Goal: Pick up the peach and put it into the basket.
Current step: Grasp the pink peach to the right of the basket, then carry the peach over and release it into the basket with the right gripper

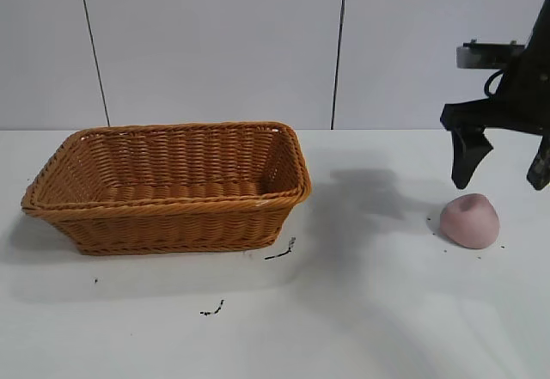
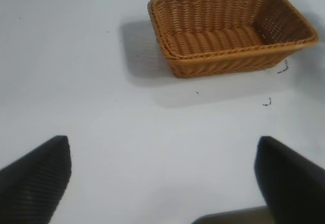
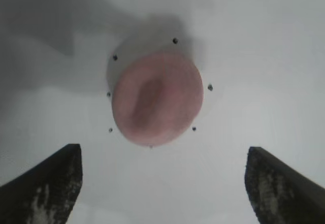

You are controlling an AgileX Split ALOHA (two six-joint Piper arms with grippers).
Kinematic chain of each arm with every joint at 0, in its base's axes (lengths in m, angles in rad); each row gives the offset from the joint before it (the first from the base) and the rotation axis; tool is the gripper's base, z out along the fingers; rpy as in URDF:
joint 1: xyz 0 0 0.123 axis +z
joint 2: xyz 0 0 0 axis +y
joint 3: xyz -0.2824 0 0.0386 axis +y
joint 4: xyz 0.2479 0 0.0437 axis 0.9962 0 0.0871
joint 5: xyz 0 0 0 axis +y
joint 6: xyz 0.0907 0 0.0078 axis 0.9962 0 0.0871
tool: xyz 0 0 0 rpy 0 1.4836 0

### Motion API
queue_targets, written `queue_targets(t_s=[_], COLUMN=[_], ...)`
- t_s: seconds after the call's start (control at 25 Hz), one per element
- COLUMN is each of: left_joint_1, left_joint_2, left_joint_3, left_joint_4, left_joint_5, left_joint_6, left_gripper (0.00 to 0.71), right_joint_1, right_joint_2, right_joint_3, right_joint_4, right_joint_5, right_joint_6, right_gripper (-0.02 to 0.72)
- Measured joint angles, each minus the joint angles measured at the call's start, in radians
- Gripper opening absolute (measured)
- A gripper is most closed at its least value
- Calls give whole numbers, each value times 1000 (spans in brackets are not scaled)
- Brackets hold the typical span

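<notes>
My right gripper grips the dusty-pink peach point(image 1: 470, 221) by its rounded opposite sides next, to put it into the wicker basket point(image 1: 172, 188).
The dusty-pink peach point(image 1: 470, 221) sits on the white table at the right; the right wrist view shows it from above point(image 3: 157, 97), with a crease down its middle. My right gripper point(image 1: 505, 171) hangs just above and behind it, open and empty, its black fingers point(image 3: 48, 183) spread wider than the peach. The orange-brown wicker basket point(image 1: 172, 188) stands at the left of the table and holds nothing; it also shows in the left wrist view point(image 2: 231, 30). My left gripper point(image 2: 162, 173) is open and empty over bare table, away from the basket, and is out of the exterior view.
Small black marks point(image 1: 281, 251) lie on the table in front of the basket's right corner. Several small dark dots point(image 3: 209, 87) ring the peach. A panelled white wall stands behind the table.
</notes>
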Motion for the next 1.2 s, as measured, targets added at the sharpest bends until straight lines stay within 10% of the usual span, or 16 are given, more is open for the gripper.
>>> queue_targets(t_s=[0.28,0.56,1.2], left_joint_1=[0,0,0], left_joint_2=[0,0,0], left_joint_3=[0,0,0], left_joint_4=[0,0,0], left_joint_5=[0,0,0], left_joint_6=[0,0,0], left_gripper=[694,694,694], right_joint_1=[0,0,64], right_joint_2=[26,19,-107], right_joint_3=[0,-10,-555], right_joint_4=[0,-40,-71], right_joint_5=[-1,28,473], right_joint_6=[0,0,-22], right_gripper=[568,-2,-13])
